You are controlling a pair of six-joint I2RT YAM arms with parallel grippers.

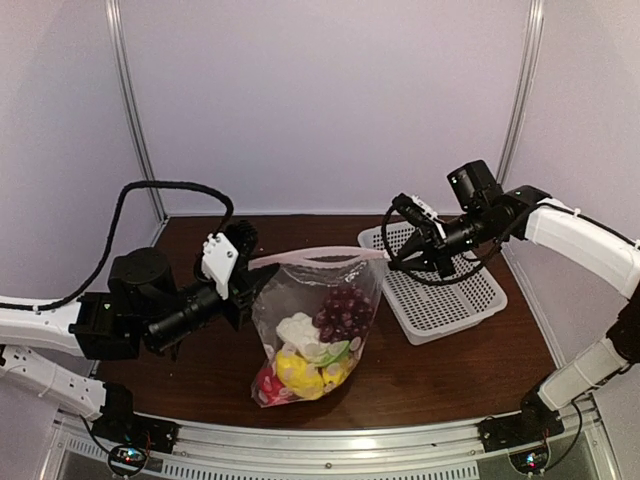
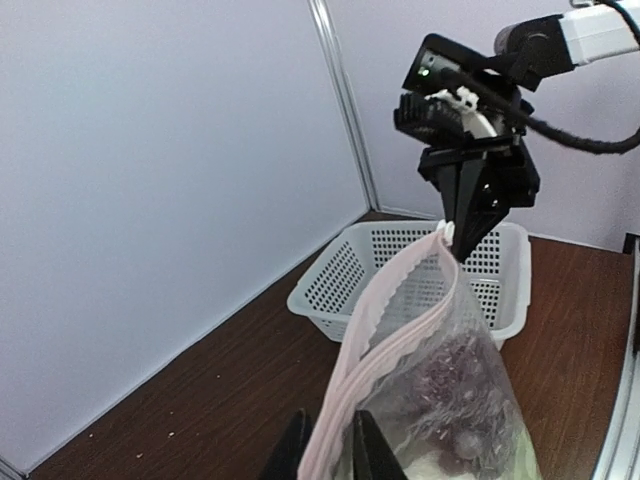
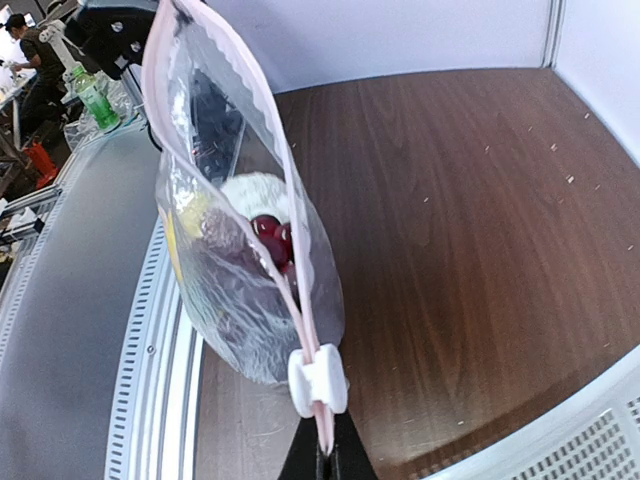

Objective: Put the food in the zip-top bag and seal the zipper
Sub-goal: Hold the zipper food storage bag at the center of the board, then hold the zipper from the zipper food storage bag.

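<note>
I should grab the white slider across its sides with my left gripper next, beside my right gripper, so that I can pull the zipper sealed.
The zip-top bag hangs between both grippers, its pink zipper stretched level. Inside lies the food: purple grapes, white cauliflower, yellow pieces and something red. My left gripper has its jaws close on either side of the zipper's left end. My right gripper is shut on the strip's right tip, just behind a white slider. Between the ends the two zipper strips stand apart, so the mouth gapes.
A white perforated basket sits on the brown table at the right, under and behind my right gripper. A metal rail runs along the near edge. Walls close in behind and at both sides.
</note>
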